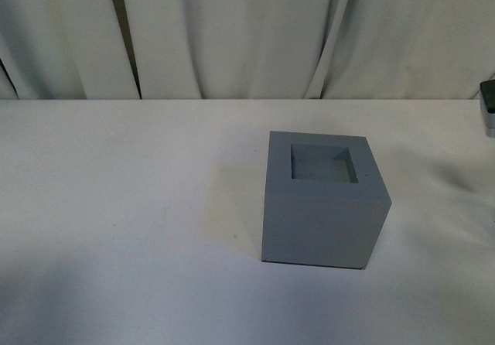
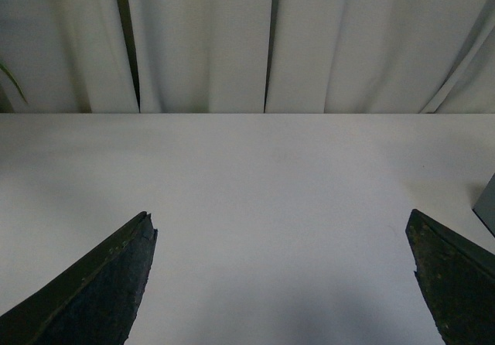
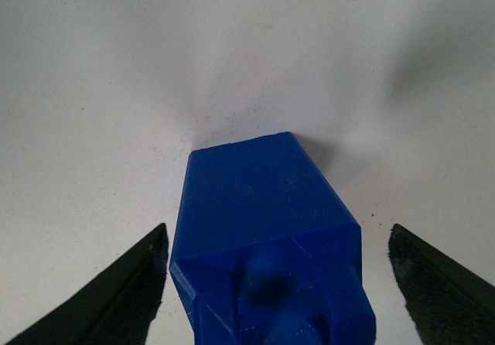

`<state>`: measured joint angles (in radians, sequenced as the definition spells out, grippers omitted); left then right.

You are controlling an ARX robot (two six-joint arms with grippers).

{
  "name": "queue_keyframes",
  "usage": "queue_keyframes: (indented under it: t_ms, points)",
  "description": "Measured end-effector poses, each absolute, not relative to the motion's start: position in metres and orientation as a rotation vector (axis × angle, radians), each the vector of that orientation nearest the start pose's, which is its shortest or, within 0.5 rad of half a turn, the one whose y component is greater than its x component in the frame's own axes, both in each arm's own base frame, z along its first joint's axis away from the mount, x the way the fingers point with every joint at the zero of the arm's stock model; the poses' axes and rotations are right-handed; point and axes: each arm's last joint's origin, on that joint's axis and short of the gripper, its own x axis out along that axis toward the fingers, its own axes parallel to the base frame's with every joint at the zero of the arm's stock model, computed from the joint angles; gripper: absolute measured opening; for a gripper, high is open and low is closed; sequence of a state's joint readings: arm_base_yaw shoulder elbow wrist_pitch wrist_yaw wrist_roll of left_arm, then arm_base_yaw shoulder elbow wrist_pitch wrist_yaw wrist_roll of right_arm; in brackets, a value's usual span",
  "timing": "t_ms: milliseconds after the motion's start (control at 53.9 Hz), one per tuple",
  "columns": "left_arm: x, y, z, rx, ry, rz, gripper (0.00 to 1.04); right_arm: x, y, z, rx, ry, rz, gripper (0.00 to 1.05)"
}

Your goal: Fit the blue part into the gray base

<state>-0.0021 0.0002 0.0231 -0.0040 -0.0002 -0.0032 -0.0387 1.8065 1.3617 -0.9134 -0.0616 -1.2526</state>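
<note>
My right gripper should grab the blue part (image 3: 274, 287) by the sides of its body next, to insert it into the gray base.
The gray base (image 1: 325, 206) stands on the white table right of centre, its square recess facing up with nothing in it. A sliver of the gray base (image 2: 488, 204) shows at the edge of the left wrist view. My left gripper (image 2: 278, 215) is open over bare table, holding nothing. In the right wrist view the blue part (image 3: 255, 198) stands upright on the table, its looped top nearest the camera. My right gripper (image 3: 276, 233) is open, one finger on each side of the blue part with a gap on both sides. The front view does not show the blue part.
The white table (image 1: 124, 206) ends at its far edge against a pale folded curtain (image 1: 232, 28). A dark and gray object (image 1: 488, 107) pokes in at the right border of the front view.
</note>
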Motion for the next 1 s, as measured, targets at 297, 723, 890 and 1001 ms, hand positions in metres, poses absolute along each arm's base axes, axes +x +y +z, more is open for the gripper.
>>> queue_keyframes:
  t_ms: [297,723,890,1001]
  points:
    - [0.096,0.0,0.171,-0.003,-0.019,-0.002,0.99,0.347,-0.015,0.215,-0.985,1.148,0.863,0.49]
    - [0.096,0.0,0.171,-0.003,-0.019,-0.002,0.99,0.34,-0.007,0.243,-0.951,1.099,0.911,0.48]
    - [0.096,0.0,0.171,-0.003,-0.019,-0.002,0.99,0.332,0.011,0.276,-0.964,1.018,0.94,0.48]
    - [0.096,0.0,0.171,-0.003,-0.019,-0.002,0.99,0.324,0.033,0.295,-0.968,0.95,0.993,0.48]
